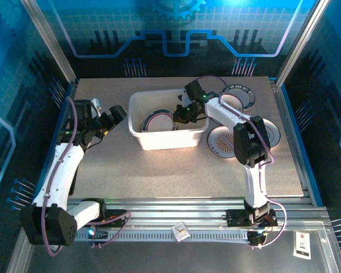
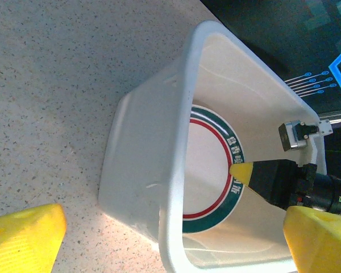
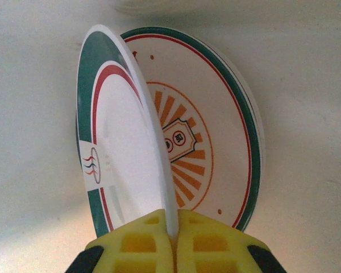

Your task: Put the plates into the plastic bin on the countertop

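The green-rimmed plate's lower edge (image 3: 84,116) sits over the sunburst plate (image 3: 216,131) in the bin and the green-rimmed plate would settle there, so my right gripper opens next.
The white plastic bin (image 1: 166,136) stands on the beige countertop (image 1: 159,170). My right gripper (image 3: 173,230) reaches down into the bin, shut on the rim of a green-rimmed plate (image 3: 125,159) held on edge. Under it an orange sunburst plate (image 3: 216,131) lies on the bin floor (image 3: 307,85). From above, the right gripper (image 1: 181,115) sits beside a plate in the bin (image 1: 156,121). My left gripper (image 1: 111,116) hangs open just left of the bin. In the left wrist view its yellow fingers (image 2: 23,239) frame the bin's corner (image 2: 179,170).
Four more plates lie on the countertop right of the bin: two at the back (image 1: 238,96), one in front (image 1: 221,141) and one partly under the right arm (image 1: 271,133). Blue walls and metal rails border the table.
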You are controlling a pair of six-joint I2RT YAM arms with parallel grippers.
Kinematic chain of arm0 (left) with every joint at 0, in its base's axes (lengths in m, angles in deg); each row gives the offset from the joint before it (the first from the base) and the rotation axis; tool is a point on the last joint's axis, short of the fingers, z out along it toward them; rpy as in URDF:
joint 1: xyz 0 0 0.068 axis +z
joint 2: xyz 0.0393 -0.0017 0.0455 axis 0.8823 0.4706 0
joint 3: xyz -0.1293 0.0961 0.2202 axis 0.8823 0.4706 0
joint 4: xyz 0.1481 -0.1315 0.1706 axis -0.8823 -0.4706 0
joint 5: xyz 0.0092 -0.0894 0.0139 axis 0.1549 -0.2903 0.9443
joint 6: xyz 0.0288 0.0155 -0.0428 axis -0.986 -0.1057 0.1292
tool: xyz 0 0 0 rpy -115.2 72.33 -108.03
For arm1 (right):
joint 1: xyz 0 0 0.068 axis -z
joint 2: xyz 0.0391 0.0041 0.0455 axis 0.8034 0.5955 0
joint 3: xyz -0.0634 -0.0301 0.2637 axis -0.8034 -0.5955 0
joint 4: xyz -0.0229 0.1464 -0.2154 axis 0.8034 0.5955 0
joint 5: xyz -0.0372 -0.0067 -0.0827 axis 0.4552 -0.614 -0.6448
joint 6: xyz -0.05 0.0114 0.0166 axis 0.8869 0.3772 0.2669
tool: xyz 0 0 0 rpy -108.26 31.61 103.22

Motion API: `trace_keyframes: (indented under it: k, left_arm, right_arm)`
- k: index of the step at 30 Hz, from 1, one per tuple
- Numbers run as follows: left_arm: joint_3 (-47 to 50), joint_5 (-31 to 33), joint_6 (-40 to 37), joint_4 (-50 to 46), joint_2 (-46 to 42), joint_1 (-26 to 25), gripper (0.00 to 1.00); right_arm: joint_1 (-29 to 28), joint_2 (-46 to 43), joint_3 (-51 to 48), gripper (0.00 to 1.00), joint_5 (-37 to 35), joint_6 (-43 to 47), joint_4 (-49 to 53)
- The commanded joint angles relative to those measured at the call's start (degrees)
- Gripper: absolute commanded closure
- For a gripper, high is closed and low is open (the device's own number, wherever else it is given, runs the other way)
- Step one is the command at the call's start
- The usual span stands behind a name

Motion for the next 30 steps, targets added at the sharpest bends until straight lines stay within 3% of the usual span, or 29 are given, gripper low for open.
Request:
trace_keyframes:
  k: [1,6,11,17,30]
  left_arm:
    - [1.0,-1.6,1.2,0.5,-1.3,0.6,0.01]
    - [1.4,-1.9,1.3,0.4,-1.5,0.6,0.01]
    - [1.7,-1.9,1.3,0.1,-2.0,0.6,0.01]
    - [2.1,-2.0,1.4,0.0,-3.0,0.6,0.01]
    - [2.5,-3.0,2.0,0.2,-4.8,0.6,0.01]
  right_arm:
    - [-1.2,0.7,1.9,0.9,0.9,1.1,2.8]
    - [-1.2,0.5,2.0,0.81,-0.1,0.8,2.9]
    - [-1.3,-0.2,1.7,0.61,-0.8,-0.2,2.2]
    - [-1.6,-2.1,1.0,0.48,-2.3,-1.4,0.8]
    - [-2.3,-11.4,-2.2,0.26,-8.4,-1.8,-1.3]
